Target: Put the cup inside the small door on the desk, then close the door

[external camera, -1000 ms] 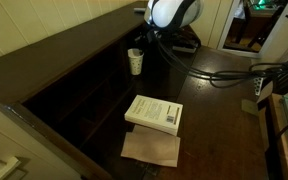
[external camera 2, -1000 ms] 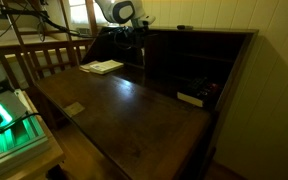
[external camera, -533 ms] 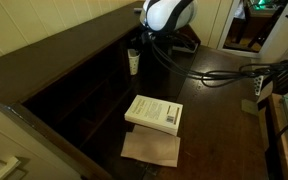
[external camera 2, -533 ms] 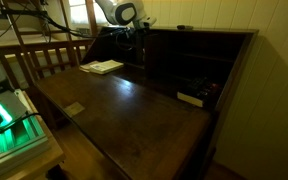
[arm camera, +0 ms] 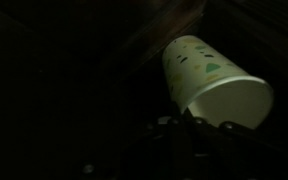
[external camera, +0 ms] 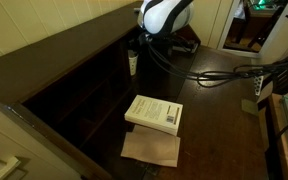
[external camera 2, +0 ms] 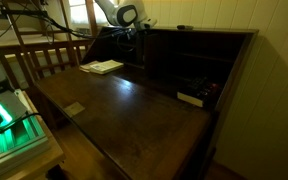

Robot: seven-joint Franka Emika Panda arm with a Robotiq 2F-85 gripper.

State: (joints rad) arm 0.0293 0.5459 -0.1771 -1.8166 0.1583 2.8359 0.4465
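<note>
The bottom of the cup is touching the bottom of the dark cubbyhole below my fingers, so the cup would stay standing there if I let go. My gripper should open.
The white speckled cup [external camera: 133, 62] hangs at the mouth of the dark cubbyhole row at the far end of the dark brown desk [external camera: 219, 105]. In the wrist view the cup [arm camera: 206, 78] lies tilted, its open rim toward the camera, and dark fingertips [arm camera: 187, 122] touch its rim. My gripper [external camera: 139, 52] is shut on the cup, under the white arm head. In an exterior view the gripper [external camera 2: 134, 27] sits at the cubbyholes' left end over the desk [external camera 2: 134, 115]; the cup is too small to tell there. I cannot make out the small door in the dark.
A thick white book [external camera: 154, 112] lies on the desk, also seen in an exterior view [external camera 2: 104, 67]. A brown flat sheet [external camera: 151, 149] lies near it. Black cables [external camera: 234, 75] trail across the desk. Small items [external camera 2: 191, 98] sit in a cubbyhole.
The gripper and cup have moved a little further toward and into the cubbyhole row; the cup is now partly hidden behind the desk's board. The book has not moved.
</note>
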